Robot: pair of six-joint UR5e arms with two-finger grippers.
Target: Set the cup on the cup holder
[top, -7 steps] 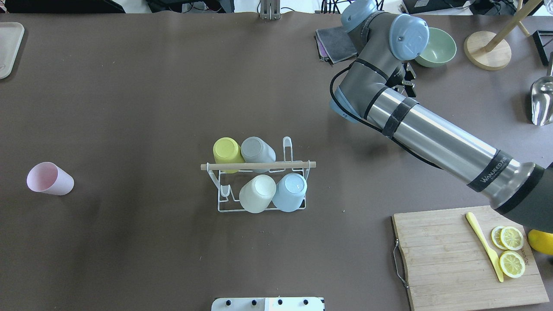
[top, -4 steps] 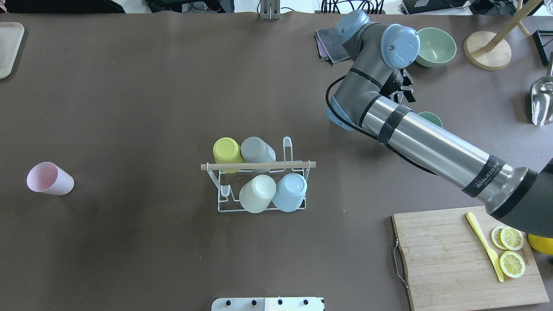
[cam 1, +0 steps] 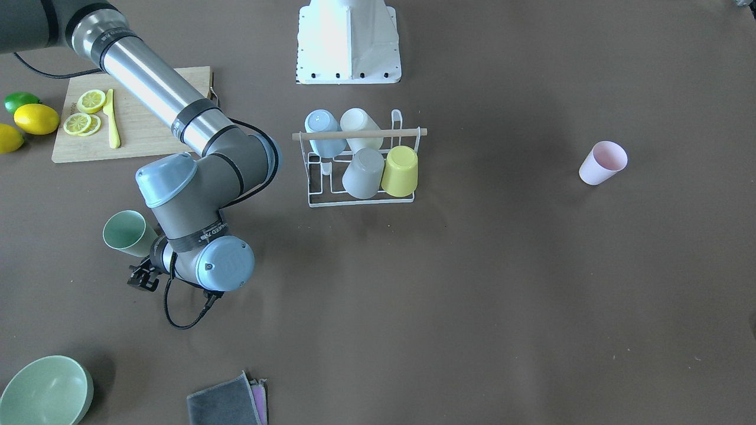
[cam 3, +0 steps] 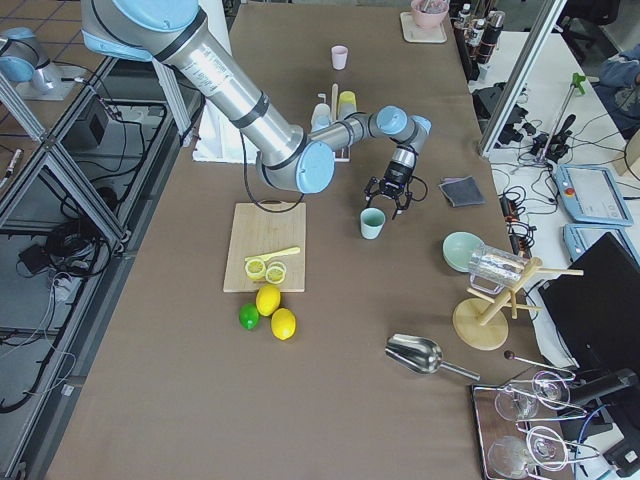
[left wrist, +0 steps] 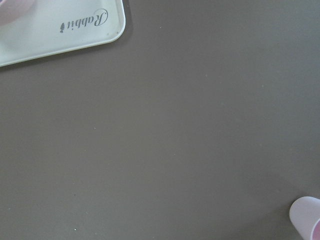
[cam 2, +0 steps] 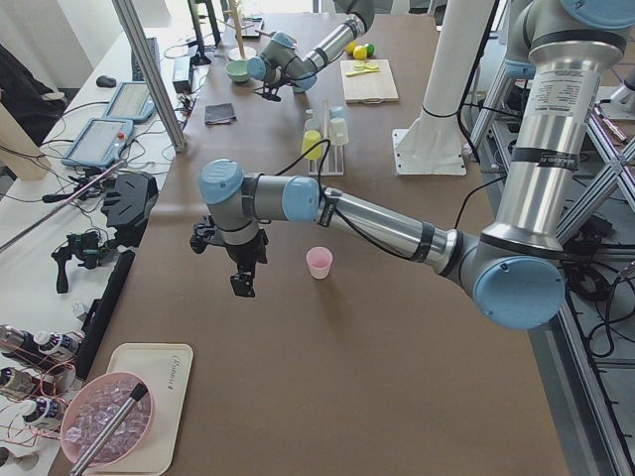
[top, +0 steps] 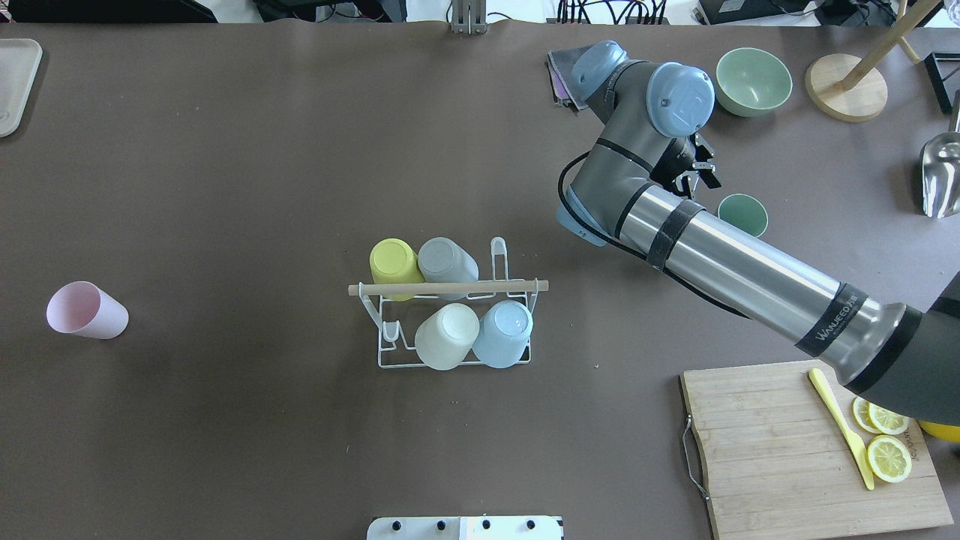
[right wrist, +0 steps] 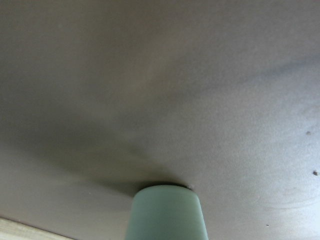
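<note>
I will next grab the green cup by its side (cam 1: 144,244) with my right gripper. Then I will place the cup upside down on the cup holder.
The white wire cup holder (top: 450,287) with a wooden rod stands mid-table and carries upturned yellow, grey, cream and blue cups; it also shows in the front view (cam 1: 359,134). A green cup (top: 742,214) stands upright on the table right of it, seen too in the front view (cam 1: 125,232) and low in the right wrist view (right wrist: 165,212). My right gripper (top: 694,174) is open just beyond this cup, not touching it. A pink cup (top: 86,310) stands upright at far left. My left gripper (cam 2: 241,283) hovers open near the pink cup (cam 2: 318,262).
A green bowl (top: 753,81), folded cloths (top: 570,75), a wooden stand (top: 846,97) and a metal scoop (top: 941,176) line the far right. A cutting board (top: 810,450) with lemon slices and a yellow knife lies near right. A white tray (top: 15,82) is far left.
My right arm's wrist has swung left and toward the robot, away from the green bowl. The green cup, hidden under the arm before, now shows partly, its lower side still under the arm.
</note>
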